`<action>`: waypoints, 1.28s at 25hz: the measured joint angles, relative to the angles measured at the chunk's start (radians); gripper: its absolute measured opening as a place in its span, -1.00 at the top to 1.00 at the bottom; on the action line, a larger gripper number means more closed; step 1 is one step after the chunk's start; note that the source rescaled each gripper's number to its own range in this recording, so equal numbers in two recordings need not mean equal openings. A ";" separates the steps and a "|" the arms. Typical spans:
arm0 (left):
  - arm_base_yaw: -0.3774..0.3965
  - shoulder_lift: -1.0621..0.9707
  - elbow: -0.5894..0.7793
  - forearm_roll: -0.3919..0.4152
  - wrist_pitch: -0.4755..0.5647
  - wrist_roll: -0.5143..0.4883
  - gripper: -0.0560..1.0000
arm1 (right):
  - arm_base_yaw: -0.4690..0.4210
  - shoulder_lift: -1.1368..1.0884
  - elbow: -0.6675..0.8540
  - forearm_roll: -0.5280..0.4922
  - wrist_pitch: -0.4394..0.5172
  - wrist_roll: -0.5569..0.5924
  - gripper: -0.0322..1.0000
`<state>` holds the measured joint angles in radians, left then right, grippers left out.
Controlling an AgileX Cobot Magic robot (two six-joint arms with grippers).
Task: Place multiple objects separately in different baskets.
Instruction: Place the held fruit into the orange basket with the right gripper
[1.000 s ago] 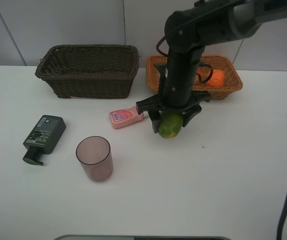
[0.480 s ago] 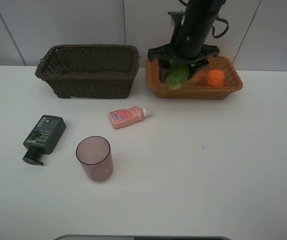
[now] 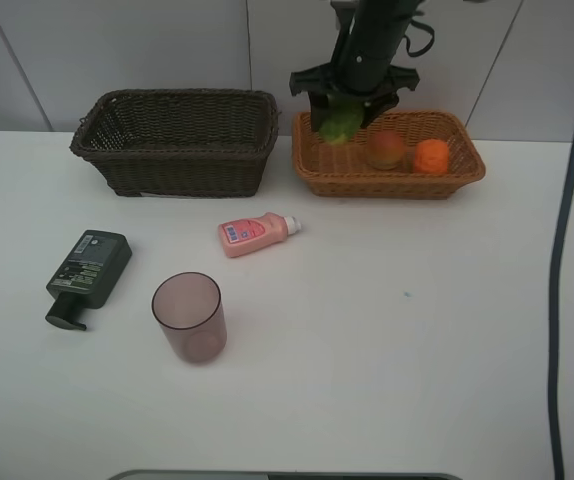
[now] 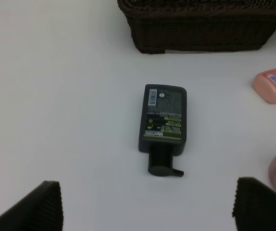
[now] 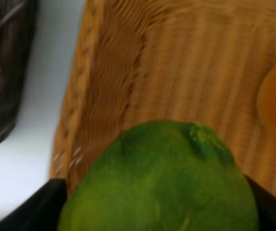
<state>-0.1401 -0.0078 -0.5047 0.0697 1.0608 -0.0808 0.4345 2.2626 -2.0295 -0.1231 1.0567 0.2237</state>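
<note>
My right gripper holds the green-yellow fruit with its base above the orange-tan basket's bottom, so it should lower the fruit farther in before it lets go.
My right gripper (image 3: 344, 108) is shut on the green-yellow fruit (image 3: 342, 123) and holds it above the left end of the orange-tan basket (image 3: 312, 170). The right wrist view shows the fruit (image 5: 167, 183) close up over the basket floor (image 5: 186, 62). The red-yellow peach (image 3: 386, 150) and the orange (image 3: 431, 157) lie in that basket. The dark brown basket (image 3: 177, 140) stands to its left. The pink bottle (image 3: 255, 234), the dark green pump bottle (image 3: 87, 275) and the mauve cup (image 3: 189, 317) are on the table. My left gripper (image 4: 152, 211) is open above the pump bottle (image 4: 163, 120).
The white table (image 3: 417, 350) runs to a wall behind the baskets. In the left wrist view the dark brown basket (image 4: 200, 29) is beyond the pump bottle and the pink bottle (image 4: 275, 85) is at the side. The right arm's cable (image 3: 567, 250) hangs at the right.
My right gripper has lifted the green-yellow fruit from beside the pink bottle and carried it back over the orange-tan basket's left end. The other things have not moved.
</note>
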 joint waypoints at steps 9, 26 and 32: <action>0.000 0.000 0.000 0.000 0.000 0.000 -0.85 | -0.021 0.073 0.000 -0.021 -0.157 0.000 0.46; 0.000 0.000 0.000 0.000 0.000 0.000 -0.85 | -0.021 0.126 0.006 -0.041 -0.181 0.000 -0.01; 0.000 0.000 0.000 0.000 0.000 0.000 -0.85 | -0.021 0.126 0.006 -0.040 -0.182 0.000 -0.56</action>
<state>-0.1401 -0.0078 -0.5047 0.0697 1.0608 -0.0808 0.4136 2.3888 -2.0236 -0.1636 0.8743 0.2237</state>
